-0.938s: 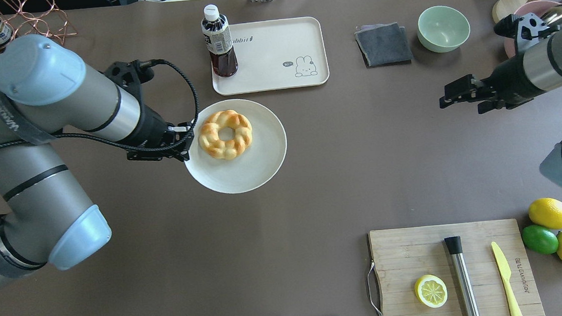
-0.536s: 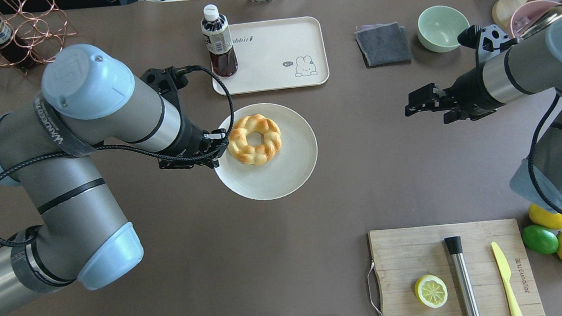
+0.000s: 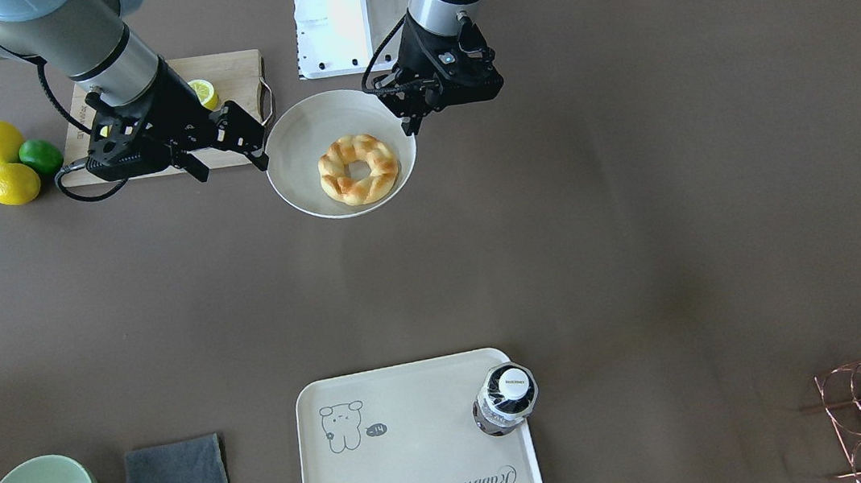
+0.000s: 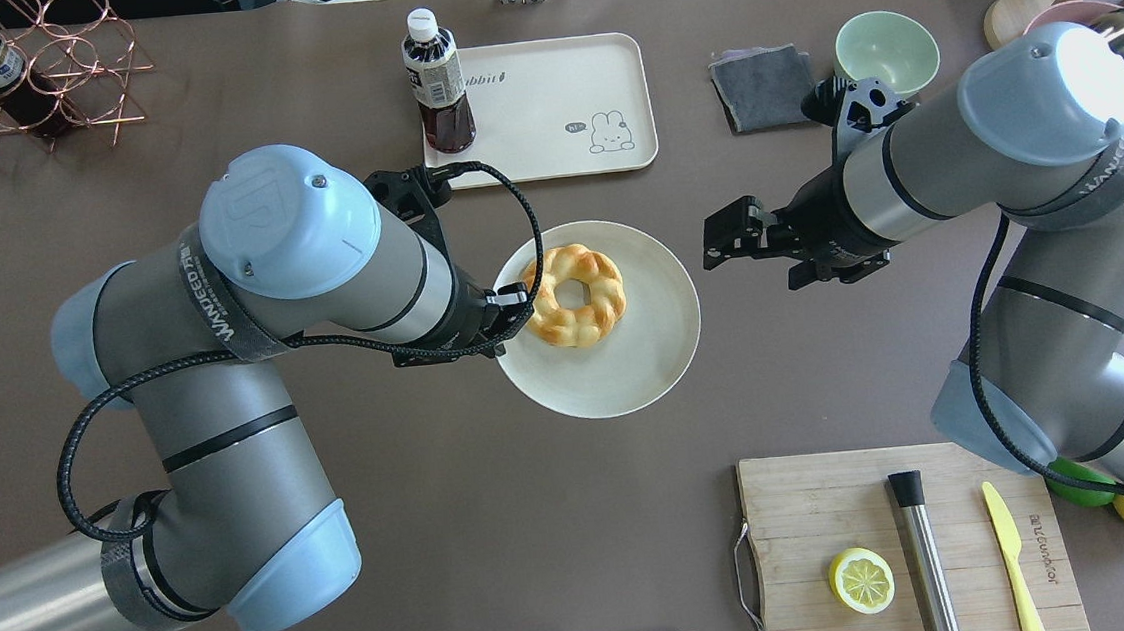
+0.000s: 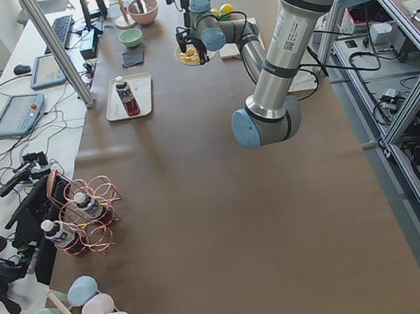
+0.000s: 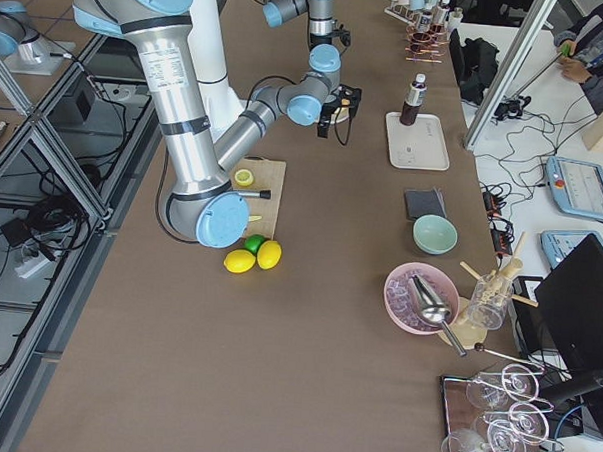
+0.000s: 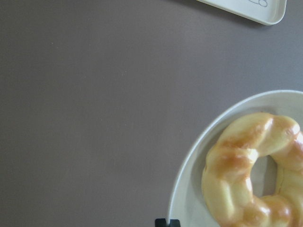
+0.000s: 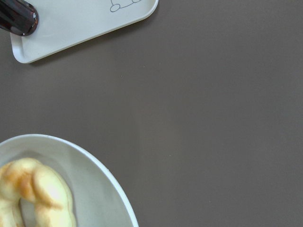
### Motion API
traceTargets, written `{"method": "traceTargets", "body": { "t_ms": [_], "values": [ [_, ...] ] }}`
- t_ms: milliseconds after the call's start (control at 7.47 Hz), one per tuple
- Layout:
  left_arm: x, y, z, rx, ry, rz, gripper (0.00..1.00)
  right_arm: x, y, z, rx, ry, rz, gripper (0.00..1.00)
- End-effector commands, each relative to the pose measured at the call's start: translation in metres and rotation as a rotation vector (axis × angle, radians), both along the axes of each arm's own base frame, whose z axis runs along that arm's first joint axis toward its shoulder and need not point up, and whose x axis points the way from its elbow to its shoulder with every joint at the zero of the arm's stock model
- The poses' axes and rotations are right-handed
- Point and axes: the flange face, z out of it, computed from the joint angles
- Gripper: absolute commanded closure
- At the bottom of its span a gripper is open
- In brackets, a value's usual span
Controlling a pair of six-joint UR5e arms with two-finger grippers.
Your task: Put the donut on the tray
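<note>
My right gripper grabs the white bowl by its rim [image 3: 408, 147] next, to carry the donut [image 3: 339, 183] over to the tray.
The donut [image 4: 602, 317] lies in a round white shallow bowl [image 4: 627, 381] near the table's middle. My left gripper [image 4: 512, 314] is shut on the bowl's left rim; in the front view it [image 3: 408, 118] pinches the rim beside the donut [image 3: 339, 183]. My right gripper [image 4: 712, 243] is open and empty, just off the bowl's right rim, not touching. The cream tray [image 4: 546, 106] with the rabbit drawing lies beyond the bowl, at the table's far side [image 3: 414, 454]. The left wrist view shows the donut [image 7: 236, 175] and a tray corner [image 7: 246, 7].
A dark drink bottle [image 4: 439, 84] stands on the tray's left end. A grey cloth [image 4: 767, 87] and a green bowl [image 4: 887, 54] lie right of the tray. A wooden cutting board [image 4: 911, 549] with a lemon half [image 4: 862, 581] is at front right. A copper wire rack [image 4: 22, 77] is far left.
My left gripper has carried the bowl with the donut to the right and a little nearer. My right arm has swung left, closing up to the bowl's right rim.
</note>
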Motion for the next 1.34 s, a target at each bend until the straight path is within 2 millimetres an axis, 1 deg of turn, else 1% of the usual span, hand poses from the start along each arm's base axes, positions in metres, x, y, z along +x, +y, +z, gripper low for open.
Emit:
{"method": "traceTargets", "body": {
  "t_ms": [0, 134, 268, 536, 670, 804, 1205],
  "values": [
    [0.0036, 0.0048, -0.0121, -0.019, 0.017, -0.038, 1.00, -0.0216, 0.0179, -0.0045, 0.015, 0.027, -0.010, 0.01],
    [0.0080, 0.0109, -0.0144, -0.013, 0.019, -0.032, 1.00, -0.0238, 0.0203, -0.0020, 0.010, 0.031, -0.014, 0.03],
    [0.0096, 0.0125, -0.0143, -0.012, 0.017, -0.035, 1.00, -0.0255, 0.0222, -0.0011, 0.007, 0.032, -0.017, 0.19],
    [0.0092, 0.0122, -0.0180, -0.017, 0.023, -0.045, 1.00, -0.0262, 0.0249, -0.0071, 0.015, 0.021, -0.021, 0.77],
    [0.0093, 0.0122, -0.0171, -0.018, 0.022, -0.045, 1.00, -0.0260, 0.0261, -0.0084, 0.017, 0.019, -0.023, 1.00],
    [0.0088, 0.0124, -0.0169, -0.017, 0.023, -0.045, 1.00, -0.0246, 0.0261, -0.0096, 0.019, 0.016, -0.021, 1.00],
    [0.0094, 0.0132, -0.0168, -0.016, 0.023, -0.043, 1.00, -0.0237, 0.0261, -0.0044, 0.022, 0.026, -0.010, 1.00]
  ]
}}
